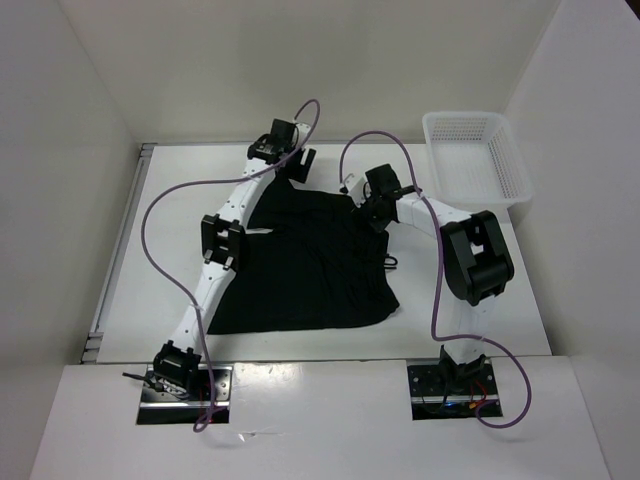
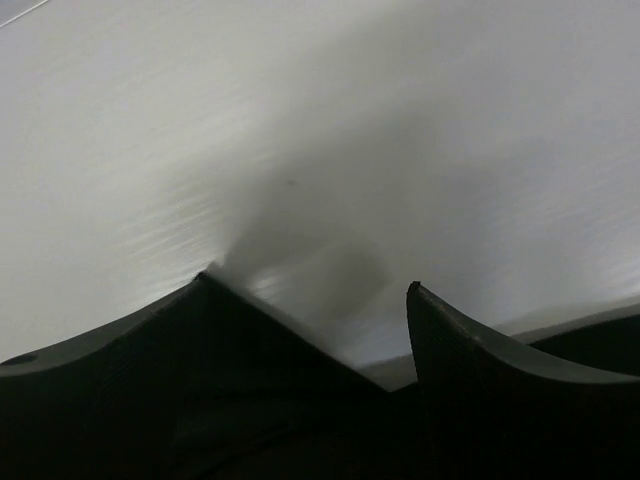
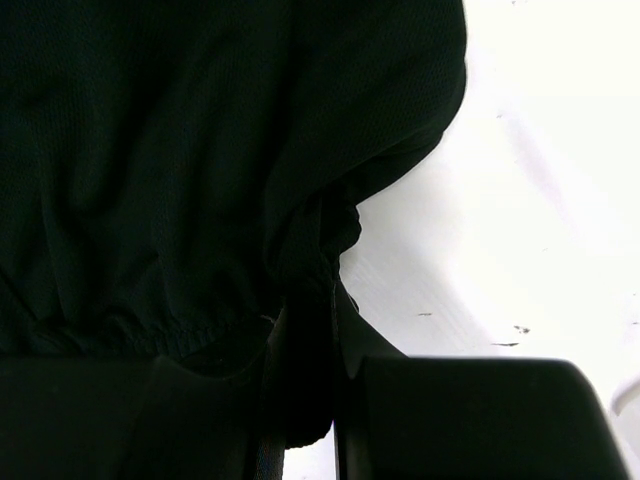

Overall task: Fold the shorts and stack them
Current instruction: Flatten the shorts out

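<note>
The robot's left gripper should next grab the shorts' far corner [image 1: 284, 181] [image 2: 279, 366], away from the waistband, so that the far side of the shorts can be folded over the near side.
The black shorts [image 1: 305, 265] lie spread out on the white table. My right gripper [image 1: 368, 208] is at their far right corner. In the right wrist view it [image 3: 310, 330] is shut on a bunched fold beside the gathered waistband [image 3: 150, 335]. My left gripper [image 1: 298, 162] is at the far left corner of the shorts. In the left wrist view its fingers [image 2: 440, 350] stand apart over blurred white table, with the black cloth of the shorts between them. A thin drawstring [image 1: 388, 263] pokes out at the shorts' right edge.
A white mesh basket [image 1: 468, 117] stands at the far right corner of the table. White walls close in the far side and the left side. The right arm's elbow [image 1: 476, 258] hangs over the table to the right of the shorts.
</note>
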